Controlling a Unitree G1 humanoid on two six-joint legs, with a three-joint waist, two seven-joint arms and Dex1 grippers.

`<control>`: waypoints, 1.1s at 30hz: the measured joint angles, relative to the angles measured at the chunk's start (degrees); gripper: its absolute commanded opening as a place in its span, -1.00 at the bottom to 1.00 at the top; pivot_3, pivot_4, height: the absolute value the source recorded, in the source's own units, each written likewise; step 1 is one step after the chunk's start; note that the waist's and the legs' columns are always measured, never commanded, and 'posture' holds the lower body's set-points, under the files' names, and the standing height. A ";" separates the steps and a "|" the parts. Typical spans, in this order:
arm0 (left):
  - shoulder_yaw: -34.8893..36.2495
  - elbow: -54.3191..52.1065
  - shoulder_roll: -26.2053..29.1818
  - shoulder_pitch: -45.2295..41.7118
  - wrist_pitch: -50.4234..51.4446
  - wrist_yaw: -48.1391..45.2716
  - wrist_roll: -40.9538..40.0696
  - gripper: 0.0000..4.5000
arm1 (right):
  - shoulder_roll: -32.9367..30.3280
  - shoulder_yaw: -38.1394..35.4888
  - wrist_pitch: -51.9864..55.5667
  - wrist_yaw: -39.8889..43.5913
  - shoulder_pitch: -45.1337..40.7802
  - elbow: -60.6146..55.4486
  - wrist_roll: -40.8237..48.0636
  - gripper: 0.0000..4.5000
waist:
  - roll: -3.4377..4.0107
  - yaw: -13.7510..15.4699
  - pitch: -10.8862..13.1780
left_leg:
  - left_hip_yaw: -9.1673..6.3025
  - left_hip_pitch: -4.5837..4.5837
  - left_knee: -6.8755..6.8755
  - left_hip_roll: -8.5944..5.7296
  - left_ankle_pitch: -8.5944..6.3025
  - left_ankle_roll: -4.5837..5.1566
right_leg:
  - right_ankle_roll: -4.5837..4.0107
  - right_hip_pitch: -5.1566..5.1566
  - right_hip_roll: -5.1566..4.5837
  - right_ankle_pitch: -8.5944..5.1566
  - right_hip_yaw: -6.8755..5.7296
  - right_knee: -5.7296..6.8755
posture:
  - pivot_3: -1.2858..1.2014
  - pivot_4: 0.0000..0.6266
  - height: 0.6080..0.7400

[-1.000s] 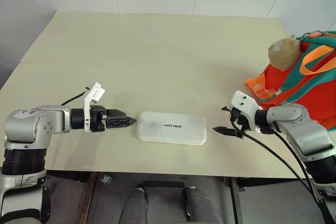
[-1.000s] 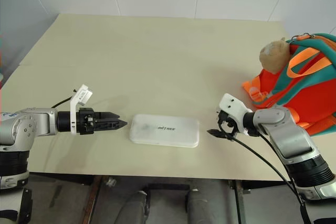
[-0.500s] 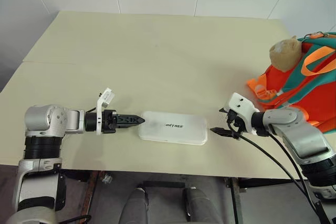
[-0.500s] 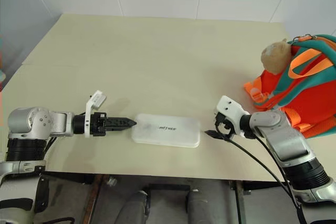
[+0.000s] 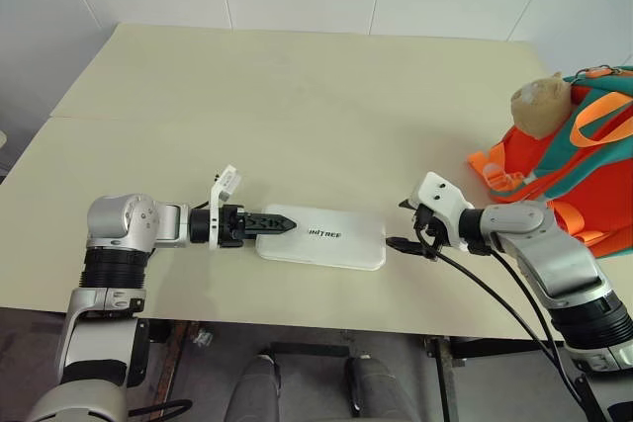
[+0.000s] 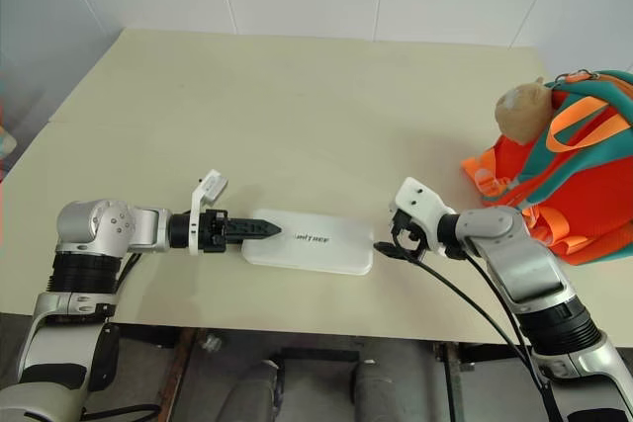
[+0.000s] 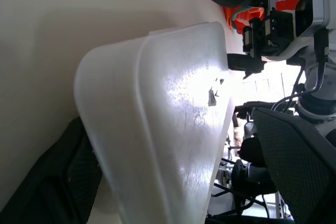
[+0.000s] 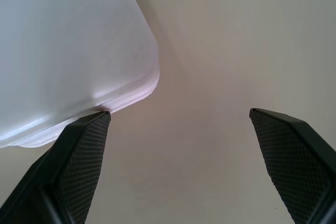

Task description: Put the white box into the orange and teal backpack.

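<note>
My left gripper's fingers are around the end of the white box and closing now would catch the box, so it is time to close.
The white box (image 5: 326,238) lies flat near the table's front edge, its dark lettering facing up. My left gripper (image 5: 283,226) is open and straddles the box's left end; in the left wrist view the box (image 7: 157,129) sits between the two fingers (image 7: 58,187). At the box's right end my right gripper (image 5: 400,242) is also open. In the right wrist view one finger (image 8: 84,150) touches the box's rounded corner (image 8: 79,40). The orange and teal backpack (image 5: 584,170), with a tan plush toy (image 5: 539,106), rests at the table's right edge.
The beige table (image 5: 297,96) stretches bare behind the box to the white wall. A black cable (image 5: 495,294) hangs from my right wrist past the table's front edge. The backpack's orange straps (image 5: 495,163) lie between it and my right arm.
My left gripper has slid right, from beside the box's left end to over it, and has rolled. My right gripper has edged left up to the box's right end.
</note>
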 measured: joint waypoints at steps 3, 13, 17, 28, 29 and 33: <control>-0.02 -0.18 -0.66 0.00 -0.28 0.21 -0.02 0.91 | 0.18 0.00 0.00 0.00 0.00 0.04 -0.05 1.00 | 0.00 -0.02 0.00 | 0.00 0.00 -0.03 0.00 -0.01 0.00 | 0.00 -0.01 0.00 0.00 0.00 -0.02 | 0.03 -0.52 1.00; 0.81 -2.53 -0.86 1.79 -0.96 -1.10 -2.46 -0.26 | -0.01 -2.35 0.79 -0.10 0.35 0.62 0.86 1.00 | -0.01 -0.14 0.00 | 0.00 -0.02 -0.11 0.02 -0.03 -0.03 | -0.03 -0.06 0.01 -0.02 0.00 -0.08 | 0.03 -0.52 1.00; 0.01 -4.21 0.95 2.12 -1.52 -2.62 -3.74 -0.42 | 0.03 -9.39 3.14 -0.35 0.92 -0.07 4.96 1.00 | -0.01 -0.15 0.00 | 0.01 0.00 -0.09 0.03 -0.04 -0.03 | -0.03 -0.03 0.01 -0.02 0.00 -0.09 | 0.03 -0.52 1.00; -6.05 -4.21 5.74 1.51 -5.70 -6.91 -3.99 -0.42 | -6.07 -28.61 14.73 0.50 17.38 -14.46 18.20 1.00 | -0.08 -0.39 -0.04 | 0.06 0.03 -0.10 0.08 -0.06 -0.02 | -0.98 -0.01 0.04 -0.52 0.04 -0.25 | 0.03 -0.52 1.00; -6.58 -4.17 6.43 1.50 -5.93 -7.44 -3.99 -0.42 | -6.73 -30.07 15.38 0.45 18.87 -15.11 18.66 1.00 | -0.12 -0.50 -0.06 | 0.09 0.04 -0.09 0.10 -0.06 -0.01 | -0.99 0.00 0.05 -0.52 0.06 -0.26 | 0.03 -0.52 1.00; -9.96 -1.83 8.87 -0.47 -8.07 -9.71 -3.95 -0.42 | -8.70 -38.02 17.31 0.23 26.78 -17.56 20.07 1.00 | -0.18 -0.58 -0.09 | 0.22 0.05 -0.01 0.11 -0.04 0.03 | -1.01 -0.01 0.05 -0.51 0.17 -0.33 | 0.03 -0.52 1.00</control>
